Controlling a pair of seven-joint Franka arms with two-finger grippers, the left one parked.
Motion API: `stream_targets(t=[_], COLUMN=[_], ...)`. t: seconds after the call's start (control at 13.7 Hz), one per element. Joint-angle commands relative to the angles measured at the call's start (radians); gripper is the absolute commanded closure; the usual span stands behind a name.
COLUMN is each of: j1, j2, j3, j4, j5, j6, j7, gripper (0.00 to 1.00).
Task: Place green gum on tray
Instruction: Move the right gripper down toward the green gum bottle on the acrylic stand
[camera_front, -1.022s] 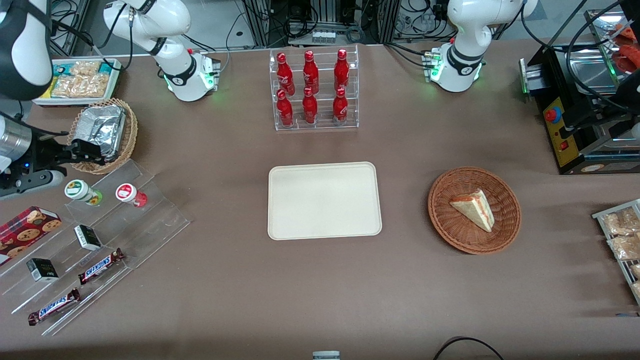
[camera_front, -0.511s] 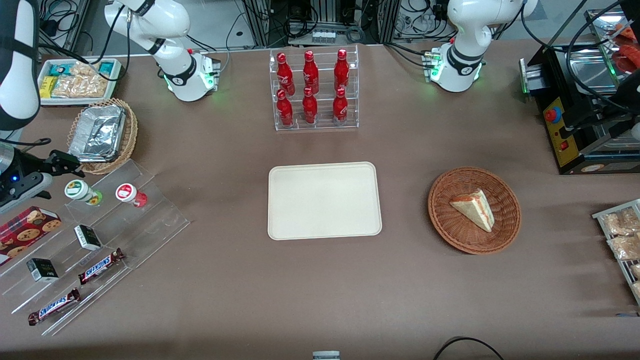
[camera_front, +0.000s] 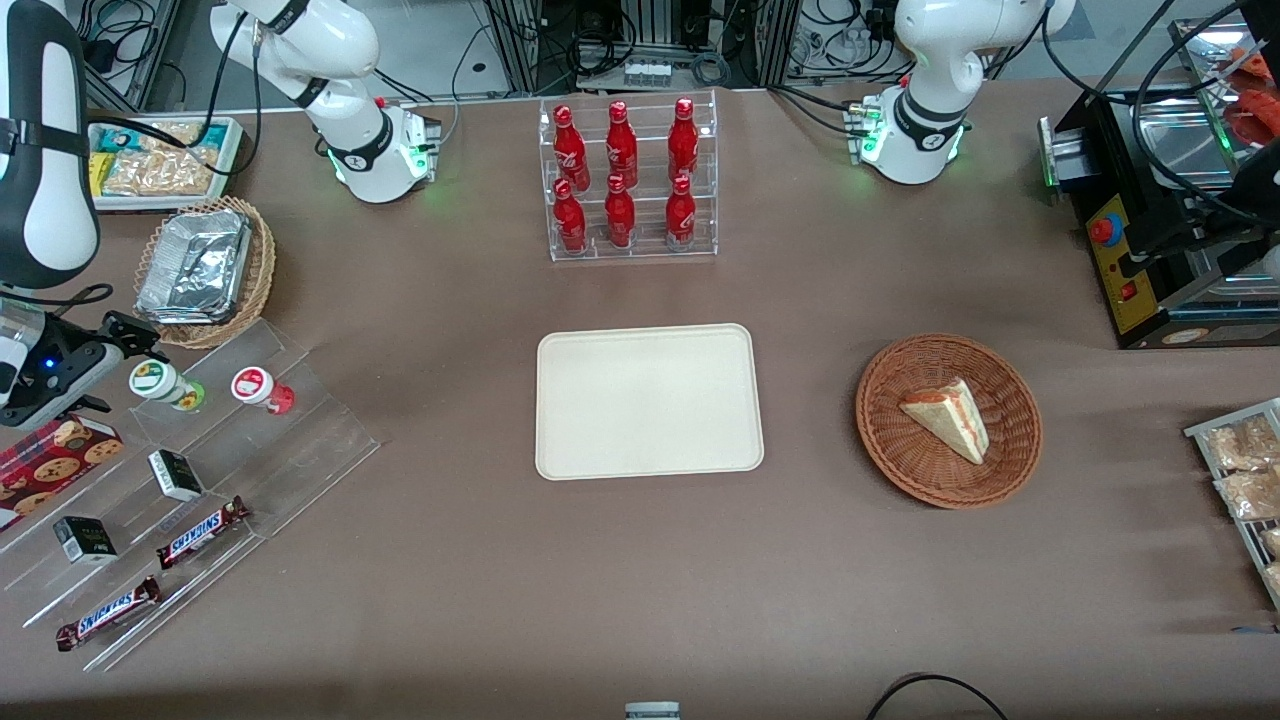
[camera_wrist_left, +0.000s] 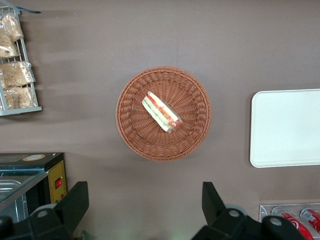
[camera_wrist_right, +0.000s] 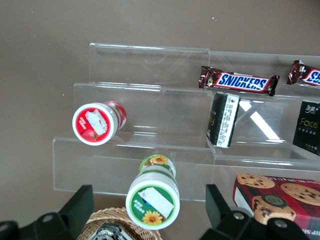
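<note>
My right gripper should next take hold of the green gum by its white bottle body (camera_front: 174, 386), so that it can place the green gum on the tray (camera_front: 648, 400).
The green gum (camera_front: 160, 383) stands upright on the top step of a clear stepped stand (camera_front: 310, 440), beside a like red gum bottle (camera_front: 258, 388). My right gripper (camera_front: 118, 365) hovers open just above the green gum, toward the working arm's end of the table. In the right wrist view the gum's white lid with the green label (camera_wrist_right: 152, 200) lies between my two spread black fingers (camera_wrist_right: 80, 205), untouched. The cream tray (camera_front: 648, 400) lies bare at the table's middle and also shows in the left wrist view (camera_wrist_left: 285, 127).
A wicker basket with a foil pan (camera_front: 200, 270) stands next to the stand, farther from the camera. Lower steps hold Snickers bars (camera_front: 200, 530) and small dark boxes (camera_front: 175, 475). A cookie box (camera_front: 50, 455), a rack of red bottles (camera_front: 625, 180) and a sandwich basket (camera_front: 948, 420) are also on the table.
My gripper has moved from over the foil basket toward the front camera and now sits over the green gum. The gum bottles have not moved.
</note>
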Motion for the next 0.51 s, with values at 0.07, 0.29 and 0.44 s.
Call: stream_targets(t=[0.07,0.29,0.44], j1=[-0.022,-0.027,-0.047], j2=[-0.017,-0.017,-0.017], j3=[0.008,0.007,0.007], j4=[-0.068,-0.105,-0.134], j5=[-0.011,-0.011,-0.011], j6=[0.071,0.108,0.143], j7=[-0.014,-0.036,-0.045], gripper=[0.0,0.0,0.0])
